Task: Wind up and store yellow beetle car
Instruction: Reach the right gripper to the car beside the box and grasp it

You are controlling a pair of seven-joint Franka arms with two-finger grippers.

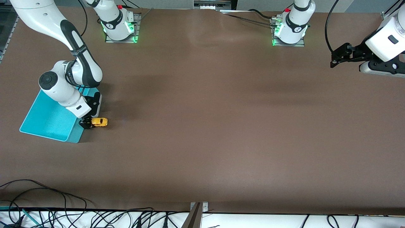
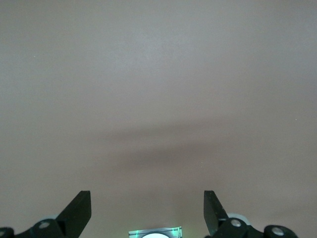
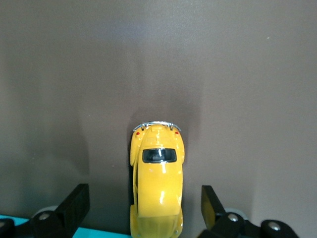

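Note:
My right fingers stand on either side of the yellow beetle car's body (image 1: 100,122) (image 3: 157,188), so my right gripper closes next. Closing now would catch the car.
The yellow beetle car (image 1: 100,122) stands on the brown table right beside the turquoise bin (image 1: 47,118), on the side toward the left arm's end. My right gripper (image 1: 86,123) is low over the car's end next to the bin, open, with one finger on each side of the car and a gap to both. In the right wrist view the car (image 3: 157,181) lies between the fingertips (image 3: 77,201), chrome bumper pointing away. My left gripper (image 1: 340,57) waits open above the table at the left arm's end, and the left wrist view shows nothing between its fingers (image 2: 79,208).
The turquoise bin's corner (image 3: 49,234) shows under the right gripper. Cables (image 1: 47,209) run along the table edge nearest the front camera. The two arm bases (image 1: 120,25) stand at the edge farthest from it.

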